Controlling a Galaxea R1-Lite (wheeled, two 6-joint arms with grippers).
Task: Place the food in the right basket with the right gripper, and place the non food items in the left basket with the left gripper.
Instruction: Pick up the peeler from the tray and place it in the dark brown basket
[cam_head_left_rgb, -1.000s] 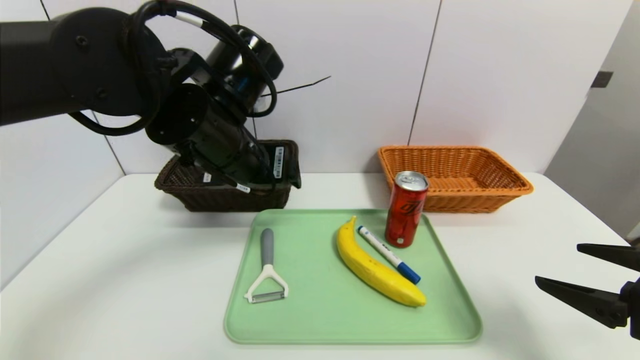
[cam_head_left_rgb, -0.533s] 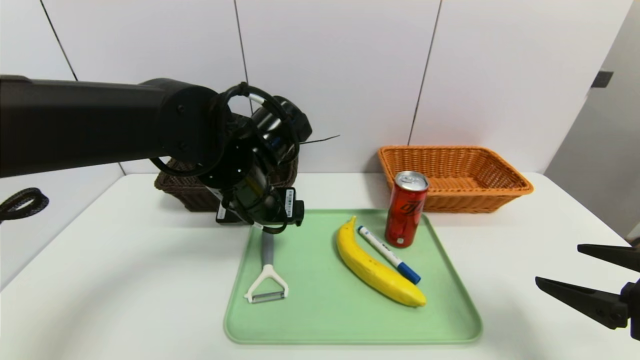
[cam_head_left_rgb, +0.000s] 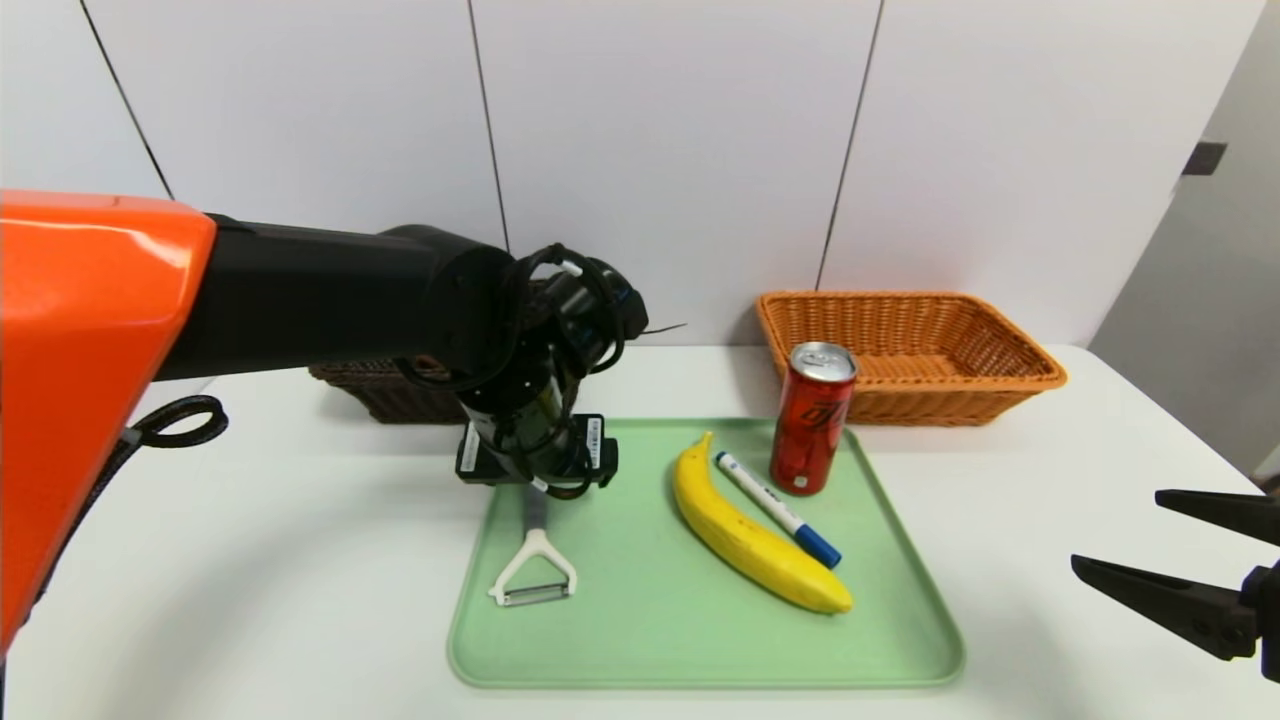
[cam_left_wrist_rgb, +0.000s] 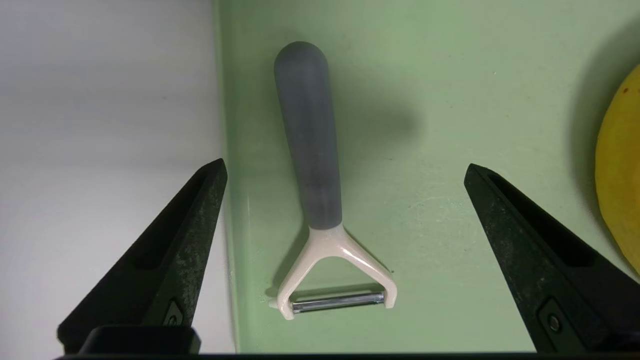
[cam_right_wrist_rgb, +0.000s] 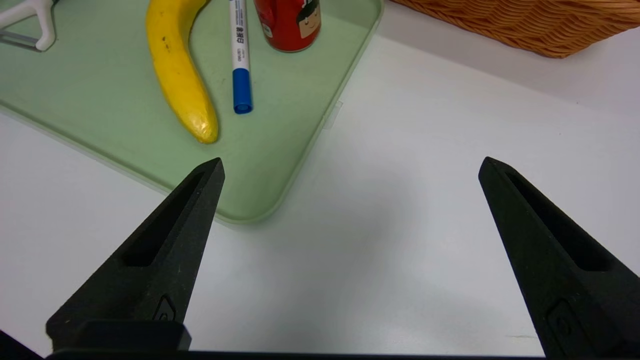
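Note:
My left gripper's fingers hang above the grey handle (cam_left_wrist_rgb: 312, 138) over the tray (cam_left_wrist_rgb: 420, 150), so closing now would miss the handle. The fingers move lower first.
The grey-handled white peeler (cam_head_left_rgb: 533, 565) lies flat at the left side of the green tray (cam_head_left_rgb: 700, 640). My left gripper (cam_left_wrist_rgb: 345, 165) hangs open just above the peeler's handle (cam_left_wrist_rgb: 310, 150), one finger over the table and one over the tray, touching nothing. The banana (cam_head_left_rgb: 750, 530), the blue-capped marker (cam_head_left_rgb: 778, 508) and the upright red can (cam_head_left_rgb: 812, 418) sit on the tray's right half. The orange basket (cam_head_left_rgb: 905, 350) stands behind them. The dark brown basket (cam_head_left_rgb: 390, 395) is mostly hidden behind my left arm (cam_head_left_rgb: 350, 300). My right gripper (cam_head_left_rgb: 1115, 527) is open and empty over the table, right of the tray.
The white table (cam_head_left_rgb: 250, 560) meets a white panelled wall behind the baskets. A black cable loop (cam_head_left_rgb: 180, 422) hangs from the left arm. In the right wrist view the tray's near corner (cam_right_wrist_rgb: 250, 215) lies by one finger.
My left arm has swung from over the dark brown basket forward and down to the tray, and now sits above the peeler's handle, still open. The right gripper has not moved.

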